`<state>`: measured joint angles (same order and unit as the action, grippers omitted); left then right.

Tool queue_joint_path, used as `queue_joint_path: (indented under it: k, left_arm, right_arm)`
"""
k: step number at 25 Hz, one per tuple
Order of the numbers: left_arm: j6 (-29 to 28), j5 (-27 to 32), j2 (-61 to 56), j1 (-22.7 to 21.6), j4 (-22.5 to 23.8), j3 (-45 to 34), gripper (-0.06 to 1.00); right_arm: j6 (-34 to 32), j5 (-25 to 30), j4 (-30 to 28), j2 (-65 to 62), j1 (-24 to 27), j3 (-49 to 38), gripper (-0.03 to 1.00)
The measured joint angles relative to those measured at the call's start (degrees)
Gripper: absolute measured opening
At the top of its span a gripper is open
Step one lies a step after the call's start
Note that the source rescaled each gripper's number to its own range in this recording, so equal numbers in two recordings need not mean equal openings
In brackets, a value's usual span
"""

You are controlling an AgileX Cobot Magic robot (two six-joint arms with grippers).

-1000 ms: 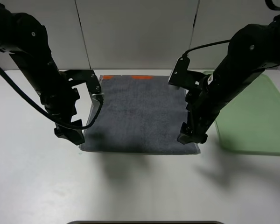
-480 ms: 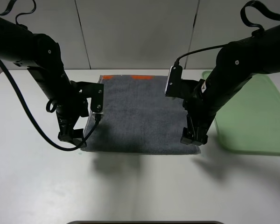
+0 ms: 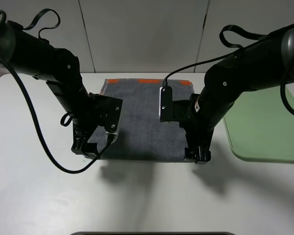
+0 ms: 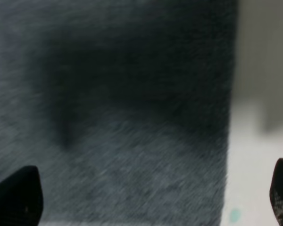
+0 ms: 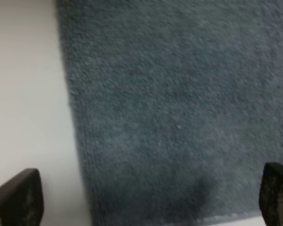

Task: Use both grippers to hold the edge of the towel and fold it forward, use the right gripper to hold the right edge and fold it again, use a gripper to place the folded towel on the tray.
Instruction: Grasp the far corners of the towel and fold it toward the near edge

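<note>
My right gripper grabs the corner of its plain edge (image 3: 185, 159) next, to fold the towel (image 3: 142, 117) forward.
The dark grey towel (image 3: 147, 122) lies flat on the white table, orange patches at its far end. The plain near edge of the towel (image 3: 147, 158) faces the front. My left gripper (image 3: 81, 147) is low at the near left corner and open. In the left wrist view the gripper (image 4: 148, 193) straddles the towel (image 4: 132, 117) with its jaws wide apart. My right gripper (image 3: 197, 156) is low at the near right corner. In the right wrist view it (image 5: 146, 195) is open over the towel (image 5: 179, 117) and its side hem. Neither holds anything.
The pale green tray (image 3: 269, 122) lies on the table to the right of the towel, beside my right arm. The white table (image 3: 39, 191) runs on in front and to the left. A grey panelled wall stands behind.
Both arms have swung inward and their wrists have turned. Both grippers have come down onto the towel's near corners. The towel has not moved.
</note>
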<state>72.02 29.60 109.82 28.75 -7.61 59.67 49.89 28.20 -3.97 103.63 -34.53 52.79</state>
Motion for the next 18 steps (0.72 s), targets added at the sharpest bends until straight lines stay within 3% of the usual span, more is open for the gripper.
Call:
queue_joint_path:
  k: [18]
  left_arm:
    - [0.13,-0.11,2.49,0.20,-0.05,0.00,0.96]
  right_arm:
    - [0.00,-0.08,-0.83,6.39,-0.12,0.13,1.00]
